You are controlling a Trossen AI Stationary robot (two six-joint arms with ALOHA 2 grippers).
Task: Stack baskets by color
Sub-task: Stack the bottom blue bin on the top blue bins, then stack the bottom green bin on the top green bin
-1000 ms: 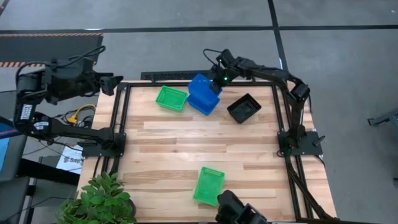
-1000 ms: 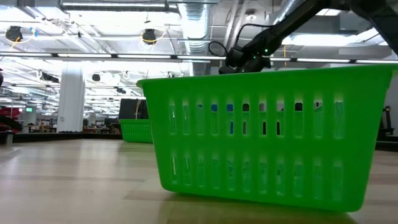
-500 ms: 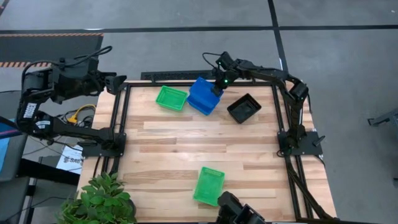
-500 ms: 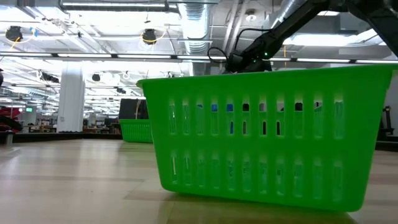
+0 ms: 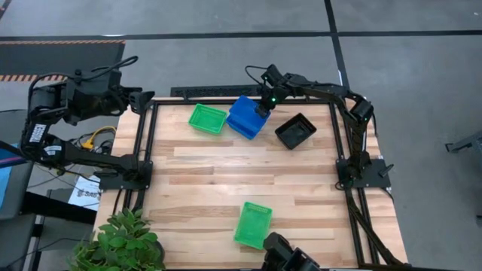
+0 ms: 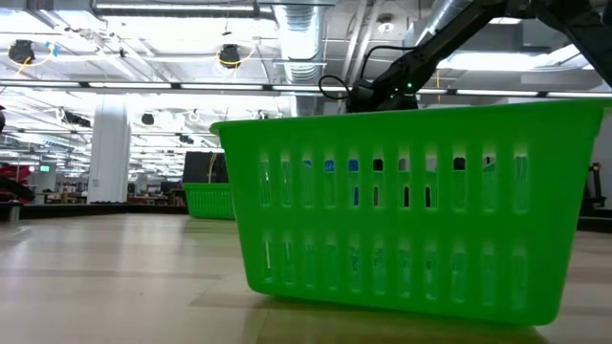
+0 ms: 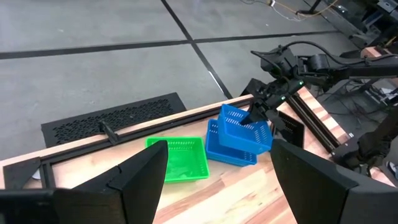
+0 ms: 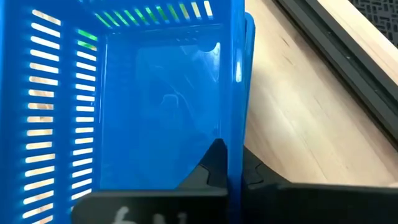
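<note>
My right gripper should open now. The upper blue basket's held side [image 8: 235,87] is inside the lower blue basket's rim [image 8: 250,31], so the upper blue basket would settle there.
Two blue baskets sit at the table's far middle. The upper blue basket [image 7: 245,129] tilts over the lower blue basket [image 7: 225,152], with my right gripper [image 5: 263,107] shut on it. A green basket [image 5: 207,119] stands left of them and a black basket [image 5: 295,131] right of them. Another green basket [image 5: 253,224] stands near the front edge and fills the low view [image 6: 402,210]. My left gripper [image 5: 143,98] hangs open beyond the table's far left corner, touching nothing. My right gripper pinches the upper blue basket's long wall at its rim [image 8: 235,130], one finger [image 8: 211,165] inside the basket and one [image 8: 255,175] outside. The fingers slant down from the table's far right. The basket is tilted, its low end inside the lower blue basket.
A leafy plant [image 5: 120,245] stands at the near left corner, on the table. A black frame rail [image 5: 143,143] borders the tabletop on the left, far and right sides. Bare wood [image 5: 226,169] lies across the table's middle.
</note>
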